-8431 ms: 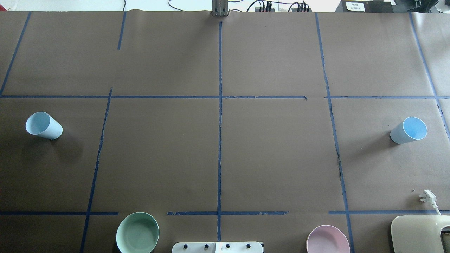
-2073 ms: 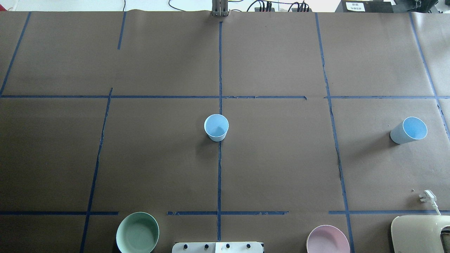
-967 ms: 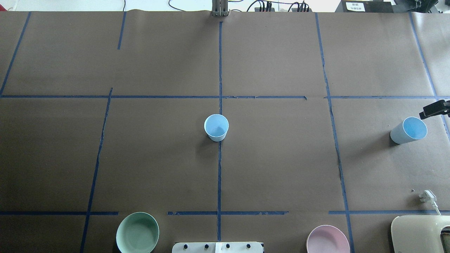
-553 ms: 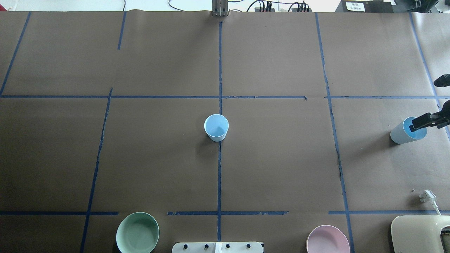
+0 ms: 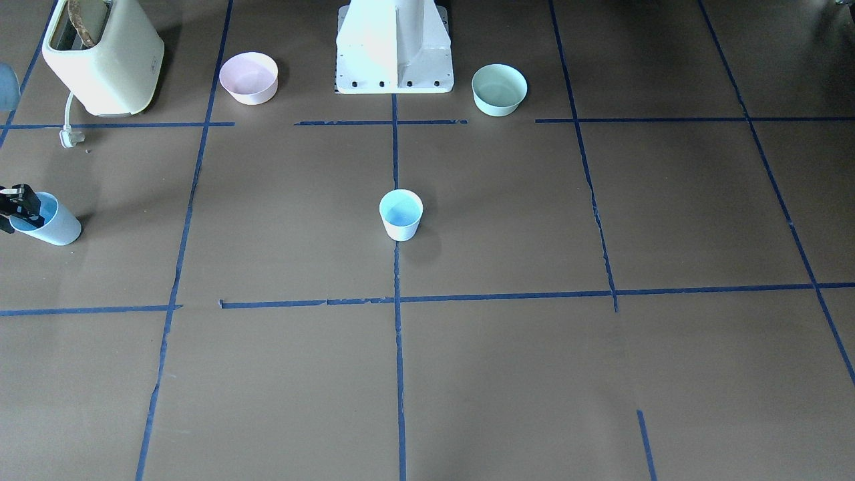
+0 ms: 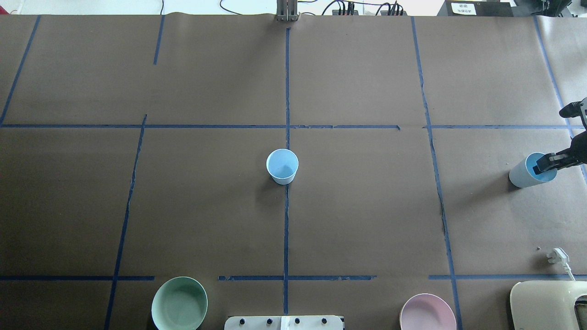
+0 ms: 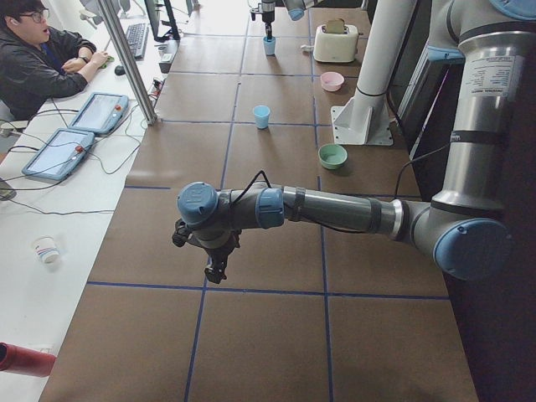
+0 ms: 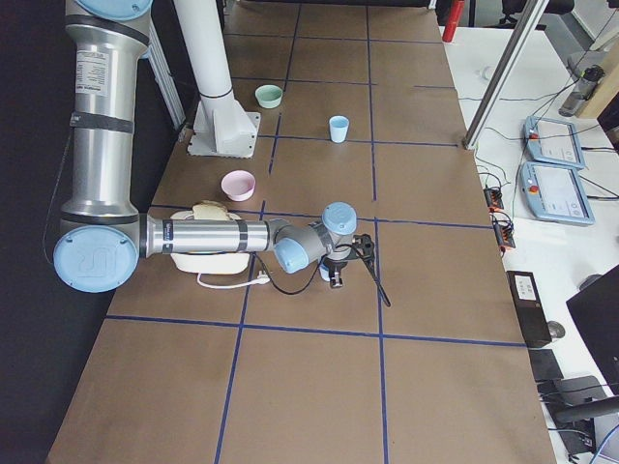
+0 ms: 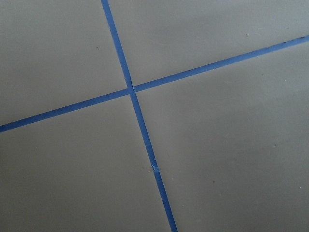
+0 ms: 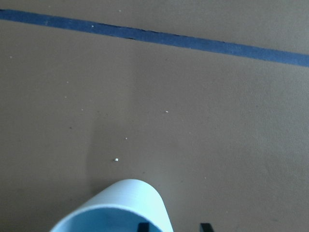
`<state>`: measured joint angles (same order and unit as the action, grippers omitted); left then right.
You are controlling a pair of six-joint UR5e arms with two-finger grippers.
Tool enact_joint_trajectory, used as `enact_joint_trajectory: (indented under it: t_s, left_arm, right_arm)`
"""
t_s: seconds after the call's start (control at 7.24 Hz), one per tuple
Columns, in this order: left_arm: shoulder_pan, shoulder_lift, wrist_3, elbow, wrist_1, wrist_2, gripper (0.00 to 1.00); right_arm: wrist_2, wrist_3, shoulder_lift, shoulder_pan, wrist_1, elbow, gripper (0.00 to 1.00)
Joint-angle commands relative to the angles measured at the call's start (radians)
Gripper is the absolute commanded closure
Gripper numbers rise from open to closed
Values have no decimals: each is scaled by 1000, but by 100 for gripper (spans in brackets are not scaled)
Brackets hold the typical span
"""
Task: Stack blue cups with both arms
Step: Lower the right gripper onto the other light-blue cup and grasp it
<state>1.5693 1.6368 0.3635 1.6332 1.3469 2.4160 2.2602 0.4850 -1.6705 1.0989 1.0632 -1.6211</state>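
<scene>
My right gripper will next grab the second blue cup by its rim [image 10: 152, 220] to stack it into the other blue cup.
One blue cup [image 6: 282, 166] stands upright on the centre tape line, also in the front view [image 5: 401, 214], with no gripper near it. The second blue cup [image 6: 523, 175] stands at the far right, at the left edge of the front view [image 5: 50, 227]. My right gripper [image 6: 550, 163] is open and astride that cup's rim. In the right wrist view one fingertip [image 10: 142, 226] is inside the cup [image 10: 116, 208] and the other is outside. My left gripper [image 7: 216, 270] hangs above bare table far to the left; I cannot tell if it is open.
A mint-green bowl [image 6: 179, 303] and a pink bowl [image 6: 427, 313] sit by the white pedestal base [image 5: 394, 47]. A cream toaster [image 6: 548, 305] with a white plug [image 6: 557, 255] is near the right cup. An operator [image 7: 38, 59] sits beyond the table.
The cup that stood at the far left now stands at the centre. My right gripper has come in from the right edge and dropped one finger into the right cup.
</scene>
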Motion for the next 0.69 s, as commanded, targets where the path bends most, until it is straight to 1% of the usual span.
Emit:
enact_joint_trajectory:
  t_s: [0.0,0.14,0.28,0.41,0.55]
  left_arm:
    - [0,0,-5,2,0,0,0]
    - [0,1,-20,4,0,0,0]
    - [0,0,-47,2,-2,0,0]
    - [0,-3,-82,4,-2,-9,0]
    - [0,-21,-86,11,5,-30,0]
  right_arm:
    - [9,4,-8,1,9,-34,100]
    - [9,9,-6,1,11,-39,100]
    - [34,79,15,-2,39,-74,100]
    - [41,155,94,-2,163,-141,100]
    - [39,212,212,-7,352,-220,100]
